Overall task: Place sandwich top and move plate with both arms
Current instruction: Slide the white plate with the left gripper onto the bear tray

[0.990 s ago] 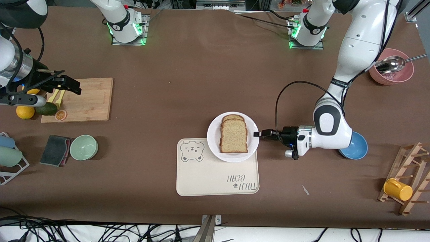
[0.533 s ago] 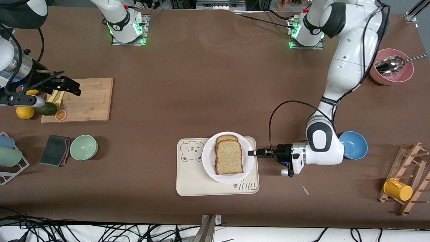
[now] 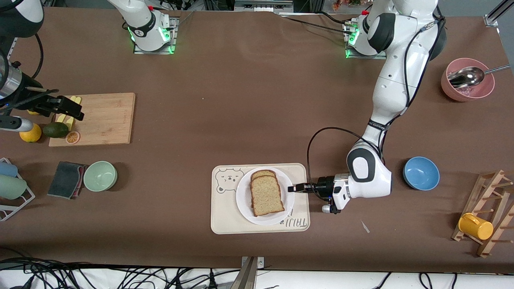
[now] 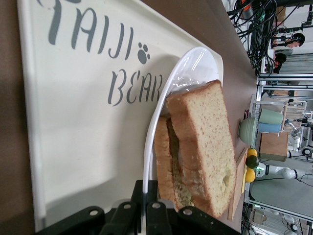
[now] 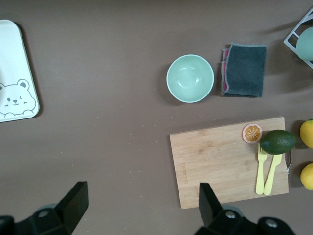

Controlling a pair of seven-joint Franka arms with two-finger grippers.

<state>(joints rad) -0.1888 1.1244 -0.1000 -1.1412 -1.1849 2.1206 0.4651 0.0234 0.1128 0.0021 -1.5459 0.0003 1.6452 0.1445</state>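
The white plate's bottom (image 4: pixel 153 126) rests on the cream tray (image 4: pixel 93 137) and the plate would stay there, so my left gripper releases the plate now.
The round white plate (image 3: pixel 242 197) is over the cream bear-print tray (image 3: pixel 225 218), toward the end of the tray nearest the left arm. On it lies a sandwich, its top (image 3: pixel 267 196) a tan speckled bread slice with a brown crust. My left gripper (image 3: pixel 292 188) is shut on the plate's rim at the side toward the blue bowl. In the left wrist view the thin plate (image 4: pixel 164 110) runs between the shut fingers of my left gripper (image 4: pixel 151 196), with the sandwich top (image 4: pixel 208 142) beside it. My right gripper (image 3: pixel 78 109) hangs open and waits over the cutting board's end, holding nothing (image 5: pixel 142 196).
A wooden cutting board (image 3: pixel 102 118) holds a yellow fork and knife, an avocado (image 3: pixel 56 129) and an orange slice. A green bowl (image 3: pixel 100 176) and a dark cloth (image 3: pixel 66 179) lie nearer the front camera. A blue bowl (image 3: pixel 421 173), a pink bowl with a spoon (image 3: pixel 468 82) and a rack with a yellow cup (image 3: pixel 476 226) stand at the left arm's end.
My left gripper has drawn the plate with the sandwich toward the front camera, from the tray's corner to fully over the tray. The right gripper drifted slightly toward its end of the table.
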